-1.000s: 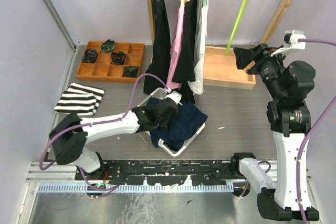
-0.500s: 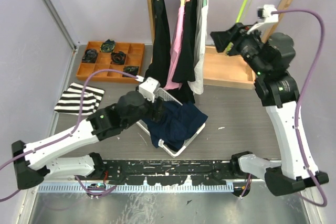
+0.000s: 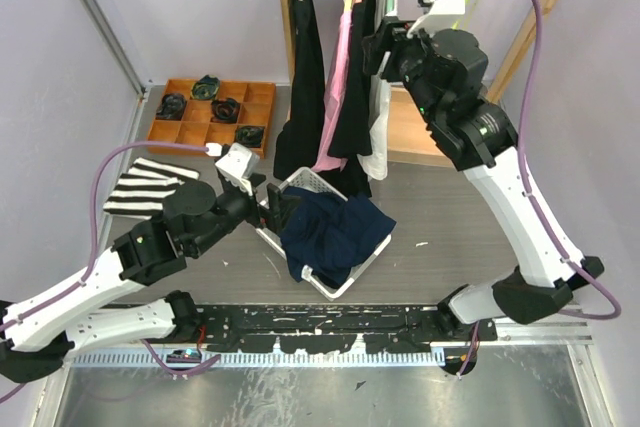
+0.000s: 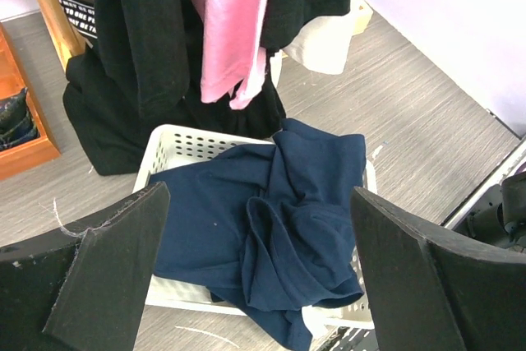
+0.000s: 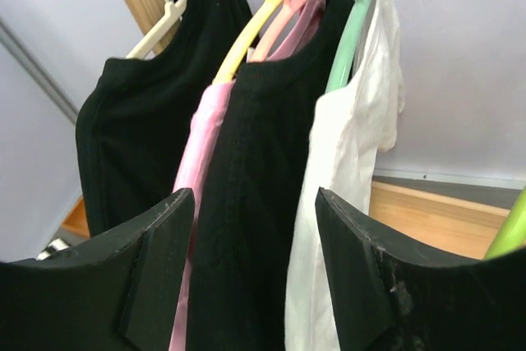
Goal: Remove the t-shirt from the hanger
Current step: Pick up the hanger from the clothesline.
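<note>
The second black shirt is the main thing between my fingers, so my right gripper would miss the white shirt [image 5: 322, 158] if it closed now. It needs to move about 7 cm outward and about 3 cm to the right to come to the white shirt before it closes.
Four t-shirts hang on the rack: a black one [image 5: 131, 129] on a cream hanger [image 5: 160, 26], a pink one [image 5: 197, 154] on a yellow hanger [image 5: 246, 39], another black one [image 5: 255, 137] on a pink hanger, and a white one [image 5: 345, 170] on a green hanger [image 5: 349, 34]. My right gripper [image 5: 253, 199] is open just in front of the second black shirt, touching nothing. A navy t-shirt [image 4: 279, 211] lies crumpled in the white basket [image 4: 177, 139]. My left gripper [image 4: 256, 203] hangs open above it, empty.
A wooden tray [image 3: 262, 107] of rolled socks sits at the back left, with a striped cloth [image 3: 150, 187] in front of it. The rack's wooden base [image 3: 420, 132] and slanted post [image 3: 540, 17] stand behind the right arm. A bare lime-green hanger [image 5: 511, 228] hangs at the right.
My left gripper opened and pulled back from the navy t-shirt, which stays in the basket. The right arm swung left from the rack's right end to the hanging shirts.
</note>
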`<state>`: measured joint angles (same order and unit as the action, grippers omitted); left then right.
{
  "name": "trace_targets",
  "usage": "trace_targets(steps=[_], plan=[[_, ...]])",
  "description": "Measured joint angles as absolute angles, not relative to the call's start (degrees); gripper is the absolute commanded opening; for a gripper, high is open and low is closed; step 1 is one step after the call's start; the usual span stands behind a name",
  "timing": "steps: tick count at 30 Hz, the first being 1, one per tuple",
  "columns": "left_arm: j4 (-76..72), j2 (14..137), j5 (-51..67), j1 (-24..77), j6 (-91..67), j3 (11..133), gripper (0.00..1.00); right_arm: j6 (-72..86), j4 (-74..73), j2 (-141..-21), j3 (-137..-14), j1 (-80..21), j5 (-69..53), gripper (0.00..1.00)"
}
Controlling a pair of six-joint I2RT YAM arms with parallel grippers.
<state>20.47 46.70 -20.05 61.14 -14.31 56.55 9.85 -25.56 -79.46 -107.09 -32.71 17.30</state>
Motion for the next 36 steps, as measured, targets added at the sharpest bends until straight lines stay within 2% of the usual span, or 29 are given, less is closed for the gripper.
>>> trace_targets(steps=[13,27,36], plan=[[20.1,47.0,-20.1,61.1,-13.5,56.8,0.98,5.0,-29.0,-89.4,-117.5,-34.9,32.0,0.66],[19.6,47.1,-20.1,61.1,-13.5,57.0,0.98,4.4,-33.0,-94.4,-125.6,-34.9,35.3,0.66],[19.6,47.1,-20.1,61.1,-13.5,57.0,0.98,4.4,-35.6,-98.3,-127.3,-34.7,35.6,0.61]])
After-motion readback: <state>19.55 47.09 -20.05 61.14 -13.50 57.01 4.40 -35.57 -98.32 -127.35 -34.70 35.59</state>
